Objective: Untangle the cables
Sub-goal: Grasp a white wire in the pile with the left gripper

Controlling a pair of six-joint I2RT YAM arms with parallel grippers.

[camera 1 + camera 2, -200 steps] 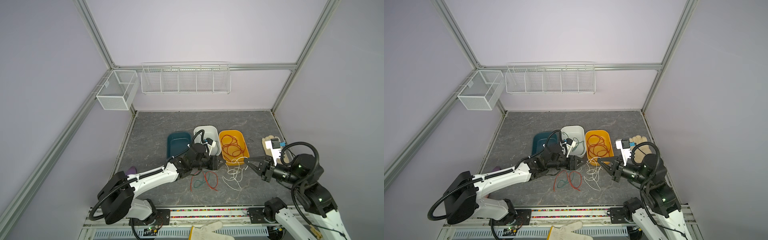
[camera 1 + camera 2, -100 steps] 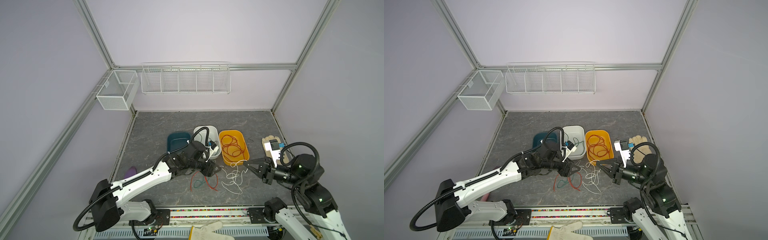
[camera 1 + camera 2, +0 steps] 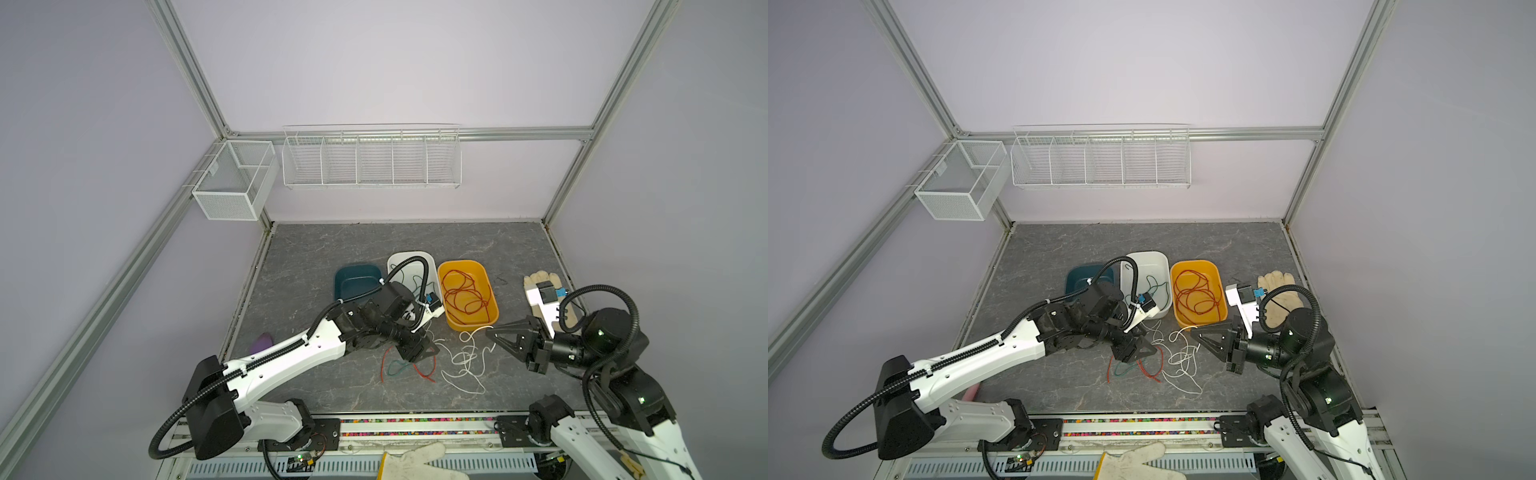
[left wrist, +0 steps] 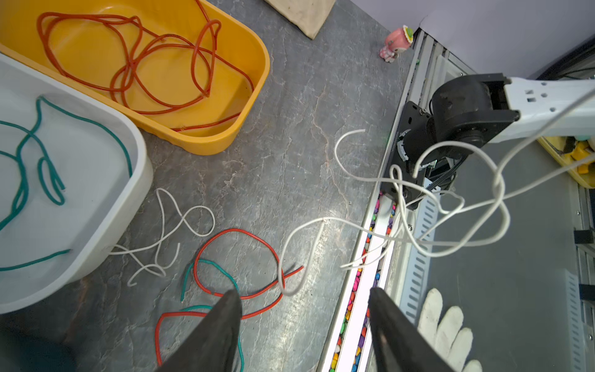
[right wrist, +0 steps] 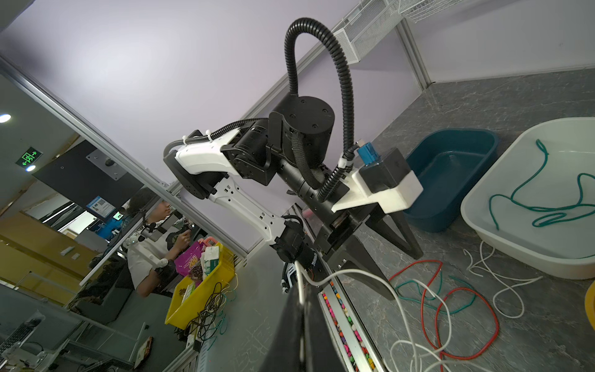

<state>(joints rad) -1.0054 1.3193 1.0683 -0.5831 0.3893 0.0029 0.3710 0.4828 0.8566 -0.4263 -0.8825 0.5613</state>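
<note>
I will grab the white cable (image 3: 465, 361) with my left gripper next, near its loose hooked end (image 3: 443, 372). This will leave its length free to pull away and untangle.
Thin cables lie tangled on the grey table in front of the trays. A white cable (image 3: 465, 361) (image 3: 1181, 357) loops beside a short red cable (image 3: 424, 372) (image 4: 238, 232) and a green cable (image 3: 397, 368) (image 4: 212, 264). My left gripper (image 3: 419, 351) (image 3: 1142, 353) (image 4: 304, 291) hangs open just above the red and green loops, with nothing between its fingers. My right gripper (image 3: 490, 332) (image 3: 1194, 330) (image 5: 301, 286) is shut on a strand of the white cable (image 5: 354, 272), lifting it off the table. A long red-orange cable (image 3: 463, 291) lies coiled in the orange tray (image 3: 494, 307). Another green cable (image 3: 409, 276) lies in the white tray (image 3: 411, 255).
A dark teal tray (image 3: 353, 282) stands left of the white one. A work glove (image 3: 540, 278) lies at the right edge, a purple object (image 3: 262, 343) at the left edge. Another glove (image 3: 415, 461) rests on the front rail. Wire baskets (image 3: 370, 158) hang on the back wall.
My left gripper has opened wider and moved away from the right gripper, down toward the front, over the red and green loops. The right gripper has stayed shut on the white cable.
</note>
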